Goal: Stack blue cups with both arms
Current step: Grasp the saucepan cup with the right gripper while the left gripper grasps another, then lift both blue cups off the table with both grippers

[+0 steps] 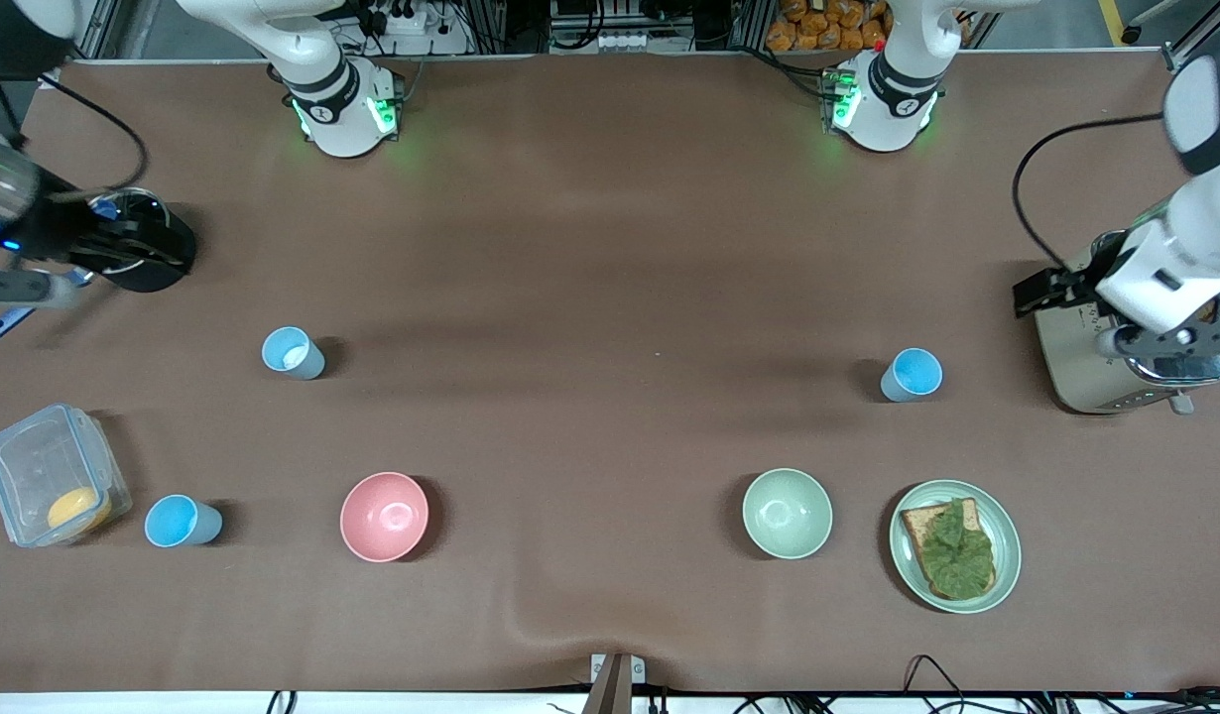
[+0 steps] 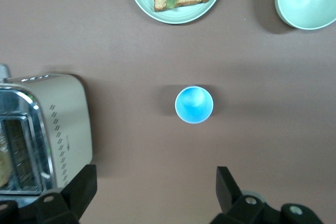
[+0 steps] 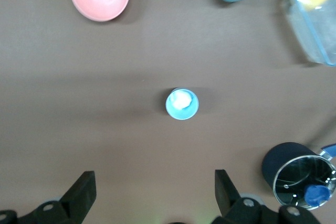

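Note:
The cups are to be stacked, so my left gripper needs to grab the blue cup point(image 1: 912, 374) beside the toaster by its rim next.
Three blue cups stand upright and apart on the brown table. One, paler inside point(image 1: 293, 352), is toward the right arm's end and also shows in the right wrist view point(image 3: 182, 103). A second point(image 1: 181, 522) stands nearer the front camera, beside a clear box. The third point(image 1: 912, 374) stands toward the left arm's end and also shows in the left wrist view point(image 2: 194, 104). My left gripper point(image 2: 156, 179) is open and empty, high up by the toaster. My right gripper point(image 3: 155, 182) is open and empty, high up by the black pot.
A pink bowl point(image 1: 384, 516) and a pale green bowl point(image 1: 787, 513) sit near the front edge. A plate point(image 1: 1007, 555) holds toast with lettuce. A toaster point(image 1: 1076, 347) stands at the left arm's end. A black pot point(image 1: 144, 248) and the clear box point(image 1: 45, 466) are at the right arm's end.

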Controlling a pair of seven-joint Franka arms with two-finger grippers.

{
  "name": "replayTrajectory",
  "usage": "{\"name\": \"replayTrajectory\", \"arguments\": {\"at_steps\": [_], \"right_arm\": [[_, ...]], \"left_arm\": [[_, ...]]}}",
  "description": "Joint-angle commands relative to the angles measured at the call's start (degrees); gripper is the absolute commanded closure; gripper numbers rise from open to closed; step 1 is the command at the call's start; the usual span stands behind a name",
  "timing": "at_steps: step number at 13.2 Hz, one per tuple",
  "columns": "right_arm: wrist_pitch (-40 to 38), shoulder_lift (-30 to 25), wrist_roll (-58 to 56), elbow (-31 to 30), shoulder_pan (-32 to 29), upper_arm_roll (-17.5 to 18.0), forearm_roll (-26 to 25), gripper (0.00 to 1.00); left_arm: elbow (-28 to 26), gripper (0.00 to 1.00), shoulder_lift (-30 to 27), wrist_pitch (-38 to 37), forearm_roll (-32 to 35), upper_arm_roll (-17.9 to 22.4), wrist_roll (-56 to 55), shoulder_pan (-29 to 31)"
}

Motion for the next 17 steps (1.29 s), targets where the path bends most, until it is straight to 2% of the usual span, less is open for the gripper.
{"name": "replayTrajectory", "arguments": {"at_steps": [1, 3, 9, 11, 13, 17], "right_arm": [[0.08, 6.42, 0.32, 0.58, 3.42, -0.14, -0.5, 0.0], [1.91, 10.54, 0.23, -1.17, 4.39, -0.14, -0.5, 0.0], [25.44, 7.41, 0.06, -23.64, 4.57, -0.23, -0.5, 0.0], [29.59, 6.87, -0.12, -28.58, 4.57, -0.23, -0.5, 0.0], [31.97, 7.05, -1.78, -31.4, 4.4, -0.32, -0.76, 0.0], [37.68, 10.99, -5.64, -33.78, 1.5, -0.4, -2.43, 0.0]], "left_arm": [[-5.71, 0.0, 0.1, 6.73, -0.84, -0.39, -1.03, -0.27], [-7.65, 0.0, 2.11, 10.78, -0.84, -1.18, -1.12, -0.36], [-12.22, 0.0, 7.47, 19.93, -1.28, -2.06, -1.39, -0.36], [-13.98, 0.0, 8.97, 23.09, -1.28, -2.15, -1.3, -0.27], [-16.17, 0.0, 10.55, 26.6, -1.28, -2.15, -1.3, -0.18], [-21.1, 0.0, 11.87, 33.64, -1.28, -2.15, -1.3, 0.17]]}}
